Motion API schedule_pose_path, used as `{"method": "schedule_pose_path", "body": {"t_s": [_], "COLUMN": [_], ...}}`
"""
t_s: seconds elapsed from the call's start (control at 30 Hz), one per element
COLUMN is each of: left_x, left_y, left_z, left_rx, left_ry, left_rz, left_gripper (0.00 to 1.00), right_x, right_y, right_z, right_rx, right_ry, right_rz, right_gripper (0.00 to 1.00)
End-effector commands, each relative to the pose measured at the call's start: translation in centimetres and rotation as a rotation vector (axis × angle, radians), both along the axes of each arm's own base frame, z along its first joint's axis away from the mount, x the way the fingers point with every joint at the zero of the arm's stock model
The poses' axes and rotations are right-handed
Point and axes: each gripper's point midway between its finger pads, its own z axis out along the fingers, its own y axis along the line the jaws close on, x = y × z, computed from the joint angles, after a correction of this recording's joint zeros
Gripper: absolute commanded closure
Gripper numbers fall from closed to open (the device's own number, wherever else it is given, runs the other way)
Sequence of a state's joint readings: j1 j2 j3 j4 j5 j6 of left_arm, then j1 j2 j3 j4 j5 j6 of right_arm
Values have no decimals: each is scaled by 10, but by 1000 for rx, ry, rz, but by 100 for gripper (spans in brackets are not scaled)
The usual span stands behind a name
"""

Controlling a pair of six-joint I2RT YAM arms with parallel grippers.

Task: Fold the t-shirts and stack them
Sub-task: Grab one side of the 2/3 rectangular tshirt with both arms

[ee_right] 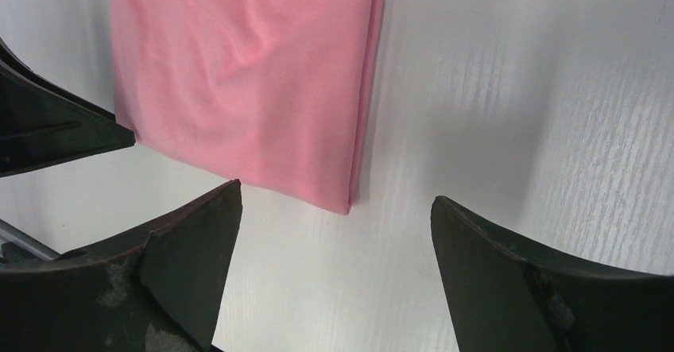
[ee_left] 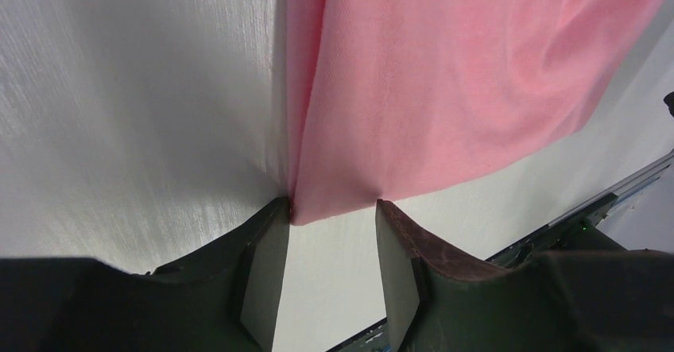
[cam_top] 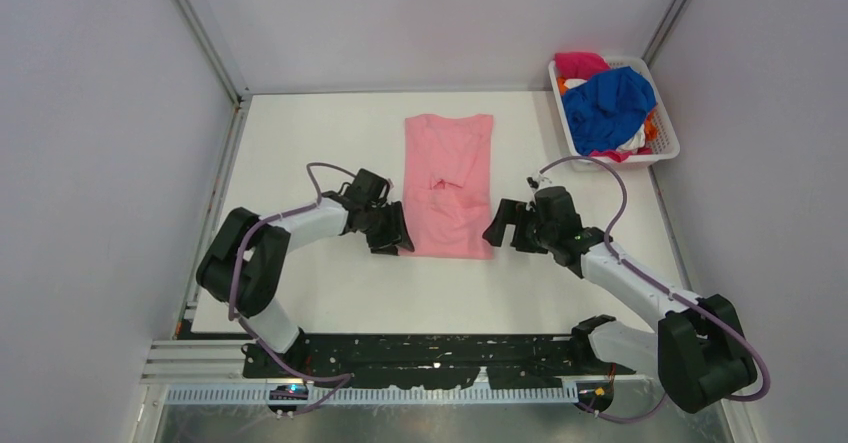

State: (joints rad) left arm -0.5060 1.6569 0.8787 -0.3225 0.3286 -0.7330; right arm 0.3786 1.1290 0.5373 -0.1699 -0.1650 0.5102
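My right gripper's fingers are above the t-shirt's near corner, so closing now would miss it. The right gripper lowers, before closing on that corner.
A light pink t-shirt (cam_top: 450, 178) lies on the white table, folded into a long strip. My left gripper (cam_top: 400, 238) is at its near left corner. In the left wrist view the pink cloth (ee_left: 445, 90) ends in a corner right at the tips of that gripper (ee_left: 330, 205), whose jaws stand partly apart with bare table between the pads. My right gripper (cam_top: 497, 225) sits at the near right corner. Its jaws (ee_right: 335, 191) are wide open, just short of the folded edge of the shirt (ee_right: 238, 74). Blue (cam_top: 608, 108), magenta (cam_top: 580, 63), orange (cam_top: 655, 123) and white (cam_top: 635, 143) t-shirts are heaped in the basket.
The white mesh basket (cam_top: 668, 148) stands at the back right corner of the table. Grey walls with metal frame posts enclose the table on three sides. A black rail with both arm bases runs along the near edge (cam_top: 430, 348).
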Motion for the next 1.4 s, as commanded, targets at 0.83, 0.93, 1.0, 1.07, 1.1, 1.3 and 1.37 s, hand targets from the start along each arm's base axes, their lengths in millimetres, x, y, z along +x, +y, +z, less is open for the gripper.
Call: {"method": "schedule_pose_path", "body": {"t_s": [0.83,0.93,1.0,1.07,1.1,1.3,1.37], "left_x": [-4,-4,-4,-5,-5,-18,-29], "left_y": [11,11,11,11,12,18,21], "left_z": [-18,-18,-17,-18,-18,-18,-17], "left_rx": [107,107,104,104,105,108,110], "left_ry": [0,-1,0,-1,0,-3,-5], "left_rz": [34,35,37,37,39,36,25], "left_gripper": [100,100,100,100,100,100,100], "right_x": [-15,-17,-18,-20,-20,-30,-37], "right_y": [38,39,39,38,37,32,31], "right_z": [-44,-51,-53,-54,-54,-54,-49], "right_rx": [-3,-13,-18,-25,-30,-52,-50], "right_ry": [97,110,116,119,118,127,128], "right_rz": [99,101,99,98,96,107,128], "right_gripper": [46,56,65,70,71,94,95]}}
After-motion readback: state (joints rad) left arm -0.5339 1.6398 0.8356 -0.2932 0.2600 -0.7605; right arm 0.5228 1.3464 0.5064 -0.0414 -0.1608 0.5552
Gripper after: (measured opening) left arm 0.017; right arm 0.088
